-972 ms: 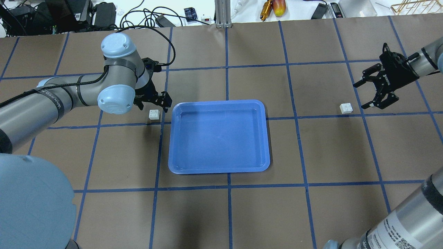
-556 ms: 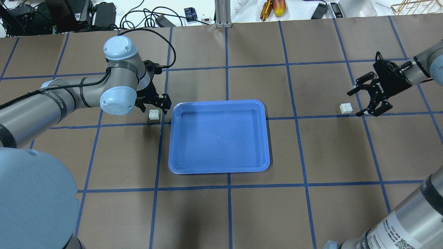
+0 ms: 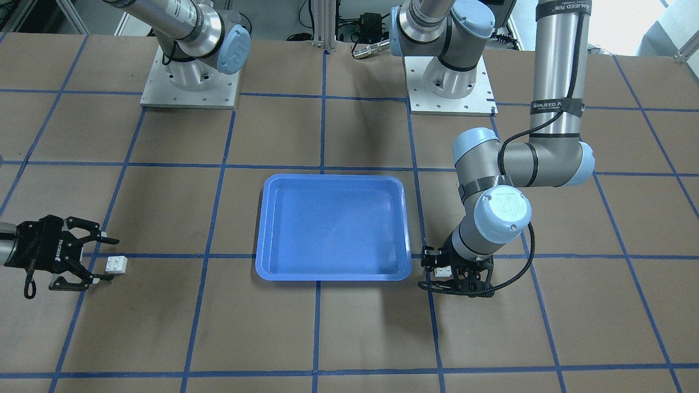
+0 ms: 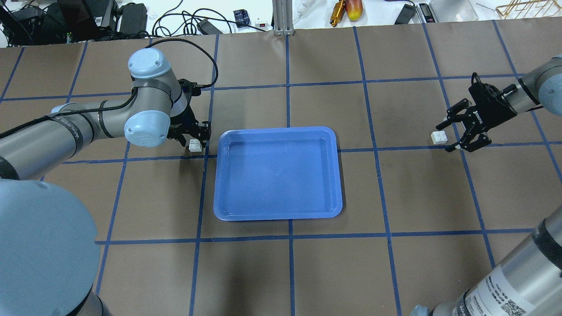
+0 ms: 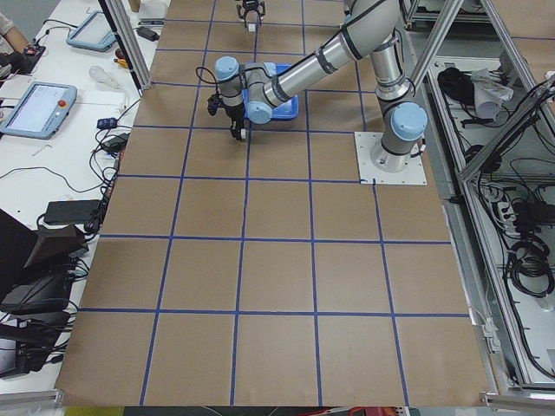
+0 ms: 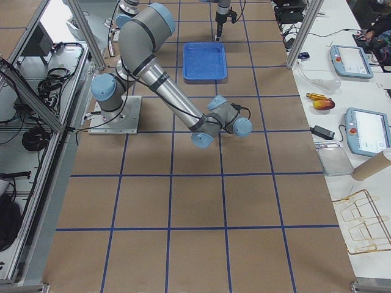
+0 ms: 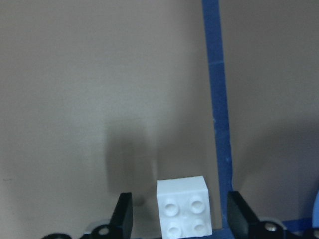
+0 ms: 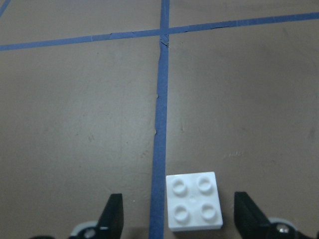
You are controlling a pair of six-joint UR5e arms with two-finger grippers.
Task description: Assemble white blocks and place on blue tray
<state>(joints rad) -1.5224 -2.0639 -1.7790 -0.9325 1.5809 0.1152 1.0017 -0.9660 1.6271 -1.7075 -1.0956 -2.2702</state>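
Observation:
My left gripper grabs the block by its smooth sides next, so that the white block [image 7: 184, 214] can be carried to the blue tray.
The blue tray [image 4: 277, 130] lies at the table's middle with nothing in it, and also shows in the front view [image 3: 333, 275]. One white block [image 4: 195, 145] sits just off the tray's left rim. My left gripper [image 4: 194, 141] is open and low over it, a finger on each side; the left wrist view shows the block [image 7: 184, 206] between the fingers [image 7: 122, 219], apart from both. A second white block [image 4: 439, 137] sits far right. My right gripper [image 4: 444, 138] is open and straddles it; the right wrist view shows this block [image 8: 194, 200] between the fingers [image 8: 249, 219].
Cables, tools and boxes [image 4: 347, 11] lie beyond the table's far edge. Blue tape lines grid the brown table. The two arm bases [image 3: 188, 76] stand on the robot's side. The left arm's wrist [image 4: 147, 127] hangs close to the tray's left side.
My left gripper moved toward the near side and down onto its block. My right gripper moved left and lower until its fingers stand on either side of the right block. Neither block moved.

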